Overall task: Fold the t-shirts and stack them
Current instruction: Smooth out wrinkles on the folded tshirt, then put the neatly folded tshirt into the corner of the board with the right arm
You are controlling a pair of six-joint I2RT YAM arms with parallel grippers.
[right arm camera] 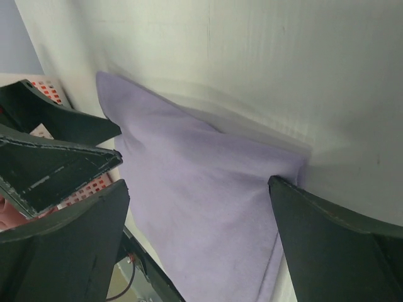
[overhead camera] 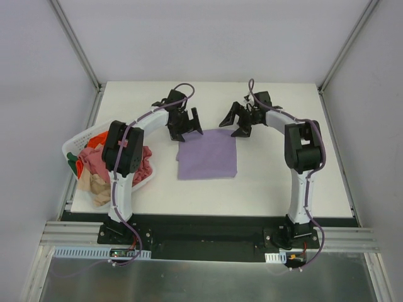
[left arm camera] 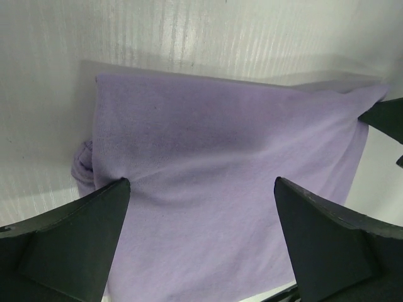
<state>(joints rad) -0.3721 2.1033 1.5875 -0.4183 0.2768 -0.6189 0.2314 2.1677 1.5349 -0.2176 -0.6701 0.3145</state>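
Note:
I should next grab the folded lavender t-shirt with my right gripper by its side edge away from the basket, to slide the t-shirt flat for stacking.
A lavender t-shirt (overhead camera: 206, 154) lies folded into a flat rectangle in the middle of the white table. My left gripper (overhead camera: 187, 131) hangs open just over its far left corner, and my right gripper (overhead camera: 235, 126) hangs open over its far right corner. In the left wrist view the lavender t-shirt (left arm camera: 214, 182) fills the gap between the spread fingers (left arm camera: 75, 245), with nothing gripped. The right wrist view shows the same cloth (right arm camera: 201, 195) under wide open fingers (right arm camera: 327, 245). More t-shirts, pink (overhead camera: 94, 160), orange-red (overhead camera: 98, 139) and beige (overhead camera: 98, 190), are heaped at the left.
A white plastic laundry basket (overhead camera: 71, 150) holds the heaped shirts at the table's left edge, beside the left arm. Grey walls enclose the table on three sides. The left gripper's fingers (right arm camera: 50, 151) show at the left of the right wrist view.

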